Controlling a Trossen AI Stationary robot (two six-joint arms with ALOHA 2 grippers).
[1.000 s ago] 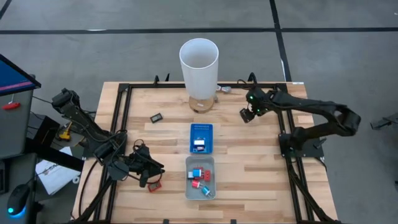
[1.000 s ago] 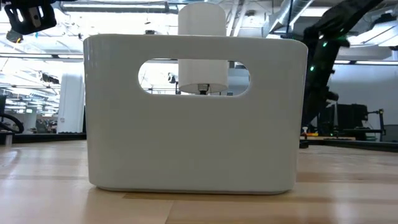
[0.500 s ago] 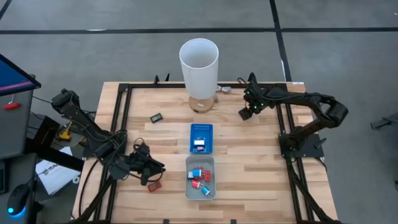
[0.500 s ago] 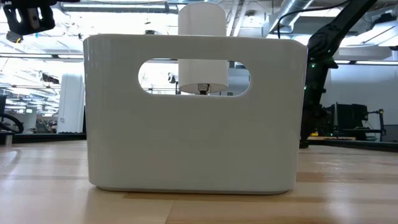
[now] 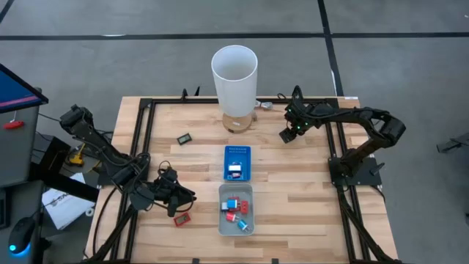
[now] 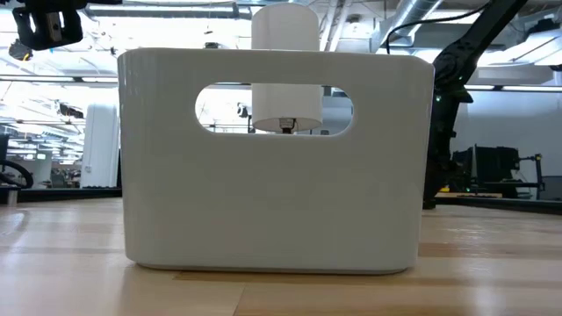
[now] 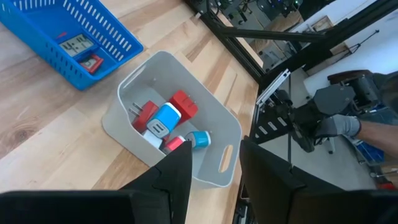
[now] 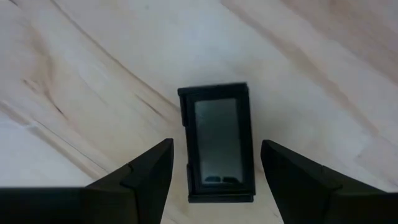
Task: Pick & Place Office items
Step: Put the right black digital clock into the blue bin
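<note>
The right gripper should close on the black block now, as its fingers are beside both long sides, halfway along and close to the wood.
My right gripper is open and low over a small black block with a light face, which lies flat on the wood between the fingers without touching them; in the high view the gripper is right of the tall white cylinder. My left gripper is open and empty, left of the grey tray, which holds red, blue and white pieces. A red piece lies on the table by the left gripper. Another black piece lies far-left of the blue tray.
The blue tray holds a light-faced piece and a red one. In the low view the grey tray's end wall fills the middle, hiding most of the table behind it. Black frame rails run along the table's left and right sides.
My right gripper has moved a little toward the table's left, coming down over the black block, while the arm's elbow drew in toward the table. The left arm has stayed about where it was.
</note>
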